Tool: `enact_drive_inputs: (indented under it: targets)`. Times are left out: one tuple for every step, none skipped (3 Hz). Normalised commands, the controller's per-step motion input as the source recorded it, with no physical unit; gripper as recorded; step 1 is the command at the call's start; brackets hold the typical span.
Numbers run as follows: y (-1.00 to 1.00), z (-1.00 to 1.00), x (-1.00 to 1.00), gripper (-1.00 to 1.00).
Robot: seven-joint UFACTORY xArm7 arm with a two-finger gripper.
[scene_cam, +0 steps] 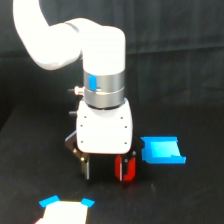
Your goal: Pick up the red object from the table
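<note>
The gripper grabs the red block by its stubby body [126, 170] next, to pick it up.
The red object [126, 169] is a small red stubby block on the black table [190, 200], below the white gripper body. My gripper [110, 175] points straight down over it. Its jaws stand wide apart and reach down to the table. The red block sits behind the finger on the exterior view's right [134, 167]. The other finger [86, 169] is well apart from the block. I cannot tell whether the block touches the right finger.
A bright blue tray-like piece [161, 151] lies on the table just to the exterior view's right of the gripper. A white piece with blue corners [65, 210] sits at the bottom edge, in front of the gripper. A black backdrop hangs behind.
</note>
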Motion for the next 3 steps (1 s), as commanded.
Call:
enact_drive_inputs:
  targets:
    - [0.62,-0.64,0.23,-0.34]
    - [1.00,-0.18,0.08,-0.06]
    - [1.00,-0.30,0.20,0.57]
